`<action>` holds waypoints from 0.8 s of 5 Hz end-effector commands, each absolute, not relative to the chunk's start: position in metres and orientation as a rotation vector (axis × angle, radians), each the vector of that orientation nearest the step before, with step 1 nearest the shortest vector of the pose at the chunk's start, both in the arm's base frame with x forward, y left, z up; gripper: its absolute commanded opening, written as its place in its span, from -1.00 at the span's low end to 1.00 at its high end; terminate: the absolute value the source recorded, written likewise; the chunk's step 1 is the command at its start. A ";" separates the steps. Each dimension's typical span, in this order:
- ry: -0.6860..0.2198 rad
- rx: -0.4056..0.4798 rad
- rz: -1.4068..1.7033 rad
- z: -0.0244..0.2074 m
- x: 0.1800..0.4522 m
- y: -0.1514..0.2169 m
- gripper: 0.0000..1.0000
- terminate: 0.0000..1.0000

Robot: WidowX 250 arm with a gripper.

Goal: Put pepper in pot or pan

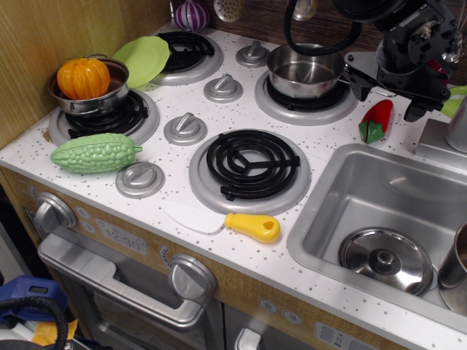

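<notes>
The gripper picks up the pepper by its red body (379, 113) next, to get the pepper into the steel saucepan (305, 71).
The red pepper (376, 121) with its green stem end lies on the white speckled counter, right of the back-right burner and just behind the sink. The steel saucepan (305, 71) stands empty on that burner, its thin handle pointing right towards the gripper. My black gripper (390, 100) hangs just above the pepper. Its jaws are spread to either side of the pepper and hold nothing. The pepper's far end is in plain view below the gripper.
A two-handled steel pot (109, 98) holding an orange pumpkin (84, 76) stands on the left burner. There is also a green gourd (95, 153), a green plate (142, 60), a yellow-handled knife (252, 226), and a sink (343, 182) with a steel lid (384, 259) in it.
</notes>
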State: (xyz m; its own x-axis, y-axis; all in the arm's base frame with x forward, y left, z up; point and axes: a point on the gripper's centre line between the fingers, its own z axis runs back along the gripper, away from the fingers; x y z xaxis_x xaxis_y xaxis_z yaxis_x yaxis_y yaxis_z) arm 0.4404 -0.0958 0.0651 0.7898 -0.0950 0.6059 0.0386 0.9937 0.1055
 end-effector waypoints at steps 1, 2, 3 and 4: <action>-0.657 0.089 -0.072 0.065 0.440 -0.096 1.00 -1.00; -0.673 0.074 -0.070 0.054 0.444 -0.091 1.00 -1.00; -0.688 0.069 -0.086 0.047 0.449 -0.085 1.00 -1.00; -0.706 0.061 -0.087 0.040 0.455 -0.082 1.00 -1.00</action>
State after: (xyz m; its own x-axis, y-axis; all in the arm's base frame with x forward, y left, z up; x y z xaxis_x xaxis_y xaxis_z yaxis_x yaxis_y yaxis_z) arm 0.4498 -0.0853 0.0157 0.7796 -0.1155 0.6156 0.0801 0.9932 0.0849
